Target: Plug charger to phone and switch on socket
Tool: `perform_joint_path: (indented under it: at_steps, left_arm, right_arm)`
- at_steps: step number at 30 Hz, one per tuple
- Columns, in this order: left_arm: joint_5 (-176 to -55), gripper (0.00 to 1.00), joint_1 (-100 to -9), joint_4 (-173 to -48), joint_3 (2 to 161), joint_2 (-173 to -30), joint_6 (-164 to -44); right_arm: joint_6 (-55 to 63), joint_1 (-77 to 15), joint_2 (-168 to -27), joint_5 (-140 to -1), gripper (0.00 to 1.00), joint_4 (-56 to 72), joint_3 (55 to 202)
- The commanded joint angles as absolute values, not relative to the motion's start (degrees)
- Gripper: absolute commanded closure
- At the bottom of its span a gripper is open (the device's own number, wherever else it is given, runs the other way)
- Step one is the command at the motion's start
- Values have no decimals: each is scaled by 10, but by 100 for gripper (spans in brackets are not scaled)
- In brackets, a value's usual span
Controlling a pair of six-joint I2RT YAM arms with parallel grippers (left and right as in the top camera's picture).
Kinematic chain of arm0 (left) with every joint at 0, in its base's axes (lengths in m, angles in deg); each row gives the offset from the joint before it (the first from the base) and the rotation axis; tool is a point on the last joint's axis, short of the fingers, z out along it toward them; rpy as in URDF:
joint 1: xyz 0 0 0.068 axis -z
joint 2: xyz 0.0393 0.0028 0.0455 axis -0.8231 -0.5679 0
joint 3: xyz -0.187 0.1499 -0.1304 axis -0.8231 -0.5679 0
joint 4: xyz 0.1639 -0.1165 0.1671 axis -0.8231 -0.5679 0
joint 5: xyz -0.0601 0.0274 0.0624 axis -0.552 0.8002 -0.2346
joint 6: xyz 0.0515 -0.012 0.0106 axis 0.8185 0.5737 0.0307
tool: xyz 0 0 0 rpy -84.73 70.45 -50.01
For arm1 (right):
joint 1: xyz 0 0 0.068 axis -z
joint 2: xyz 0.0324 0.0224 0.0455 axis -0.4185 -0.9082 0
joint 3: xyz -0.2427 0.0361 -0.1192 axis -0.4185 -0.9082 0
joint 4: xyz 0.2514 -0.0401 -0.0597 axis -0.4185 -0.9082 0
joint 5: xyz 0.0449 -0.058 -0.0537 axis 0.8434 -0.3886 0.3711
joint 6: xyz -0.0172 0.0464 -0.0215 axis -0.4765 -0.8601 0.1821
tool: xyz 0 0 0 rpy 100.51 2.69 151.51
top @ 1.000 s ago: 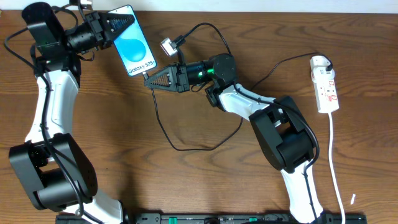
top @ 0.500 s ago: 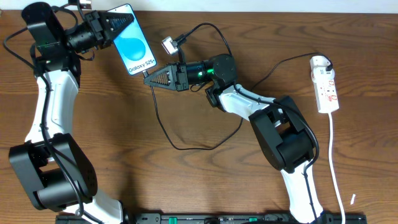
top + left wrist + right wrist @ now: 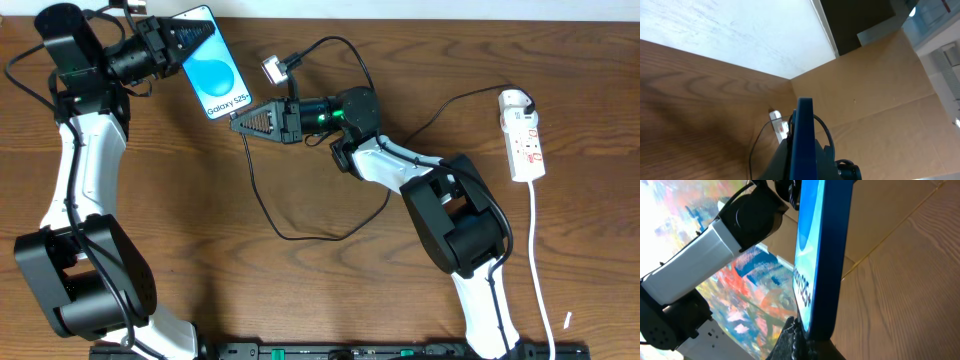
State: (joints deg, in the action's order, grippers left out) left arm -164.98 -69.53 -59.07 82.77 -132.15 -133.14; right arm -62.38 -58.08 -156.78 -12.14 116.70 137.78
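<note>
My right gripper's fingers and charger plug (image 3: 234, 117) meet the phone's bottom edge (image 3: 231, 111) at mid-width, so it is now time to open. If released, the charger would stay seated.
My left gripper (image 3: 190, 42) is shut on the top part of the phone (image 3: 215, 76), holding it raised with its blue screen and "Galaxy S25" text facing up. In the left wrist view the phone (image 3: 804, 135) shows edge-on between the fingers (image 3: 803, 167). My right gripper (image 3: 238, 123) is shut on the charger's plug end, its tips against the phone's bottom edge (image 3: 822, 255). The plug tip is hidden between the fingers (image 3: 812, 342). The charger cable (image 3: 300, 238) loops over the table toward the socket (image 3: 525, 135) at the far right.
A small white camera (image 3: 270, 71) on a black lead sits just behind the right gripper, mounted on it. The socket's white cord (image 3: 537, 250) runs down the right side to the front edge. The cable loop lies on the table's middle.
My right gripper has crept slightly up and left, closing onto the phone's bottom edge. The left arm and phone have stayed still.
</note>
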Motion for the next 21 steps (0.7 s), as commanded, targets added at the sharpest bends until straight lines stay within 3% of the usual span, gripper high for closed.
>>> perform_joint_path:
  at_steps: [1, 14, 21]
  left_arm:
    - [-1701, 92, -685, -595, 827, -1322, -1326]
    - [-1701, 93, -685, -595, 827, -1322, -1326]
    - [-1701, 93, -685, -595, 827, -1322, -1326]
  right_arm:
    - [-606, -574, -1565, -223, 99, 1170, 1383]
    - [-606, -574, -1565, -207, 99, 1162, 1383]
    - [-606, -574, -1565, -196, 91, 1162, 1383]
